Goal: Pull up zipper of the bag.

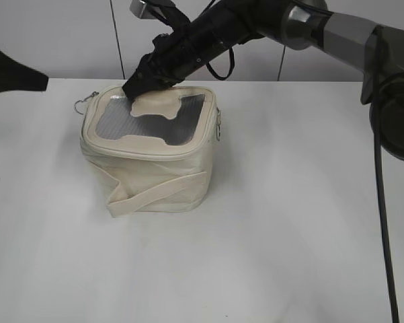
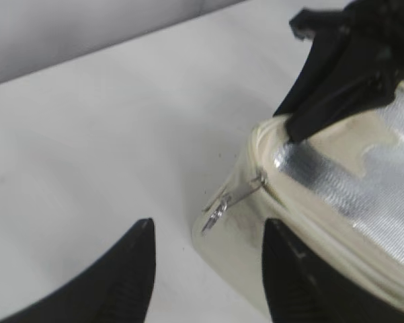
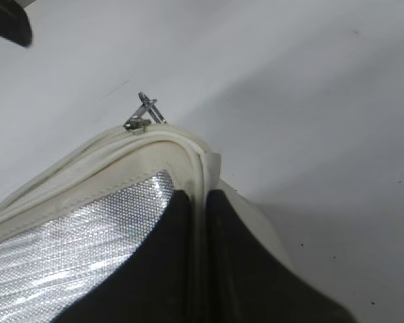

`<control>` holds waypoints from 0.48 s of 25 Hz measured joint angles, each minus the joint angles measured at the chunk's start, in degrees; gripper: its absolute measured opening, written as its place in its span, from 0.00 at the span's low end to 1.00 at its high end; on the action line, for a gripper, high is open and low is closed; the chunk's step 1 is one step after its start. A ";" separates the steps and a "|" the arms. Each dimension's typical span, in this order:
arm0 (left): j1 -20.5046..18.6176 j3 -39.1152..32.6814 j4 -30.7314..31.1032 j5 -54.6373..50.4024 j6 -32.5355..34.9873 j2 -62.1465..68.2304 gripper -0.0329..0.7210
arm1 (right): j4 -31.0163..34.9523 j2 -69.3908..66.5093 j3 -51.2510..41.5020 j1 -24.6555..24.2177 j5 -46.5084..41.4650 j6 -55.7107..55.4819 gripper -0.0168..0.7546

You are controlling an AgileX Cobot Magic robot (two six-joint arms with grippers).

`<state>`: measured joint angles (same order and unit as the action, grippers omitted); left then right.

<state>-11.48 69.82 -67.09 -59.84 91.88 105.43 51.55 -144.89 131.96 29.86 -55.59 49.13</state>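
The silver zipper pull sticks out at its ring tip [image 1: 78, 107], while the slider [image 1: 95, 94] sits tight against the rim of the lid. My left gripper needs to grab the zipper pull there next.
The cream bag [image 1: 148, 182] stands mid-table, its grey-panelled lid up. The zipper [image 1: 141, 149] runs round the lid rim. One silver pull [image 1: 87, 102] hangs off the far-left corner, another [image 1: 220, 124] at the right side. My right gripper [image 1: 136, 87] reaches across and is shut on the lid rim at the far-left corner [image 3: 200, 202], beside the pull [image 3: 144, 114]. My left gripper [image 1: 33, 81] is open and empty. In the left wrist view its fingertips [image 2: 208, 227] frame the bag's corner just below the dangling pull [image 2: 218, 208] without touching it.
A flat cream strap [image 1: 158, 192] crosses the bag's front side. White tabletop [image 1: 289, 235] lies around the bag, with a pale wall behind. The right arm's cable hangs down the right edge [image 1: 380, 202].
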 joint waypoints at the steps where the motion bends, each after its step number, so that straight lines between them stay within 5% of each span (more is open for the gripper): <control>1: 0.07 0.05 0.55 -0.07 1.75 1.17 0.58 | 0.00 0.00 0.00 -0.07 0.00 -0.09 0.09; 6: 1.65 0.04 2.35 3.00 8.40 3.92 0.58 | 0.00 0.00 0.00 -0.13 0.00 -0.40 0.09; 12: 7.92 0.11 5.42 12.63 15.67 4.10 0.58 | 0.00 0.00 0.00 -0.13 0.00 -0.88 0.09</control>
<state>-3.55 69.93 -61.68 -47.21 107.55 109.54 51.55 -144.89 131.96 29.73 -55.59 48.25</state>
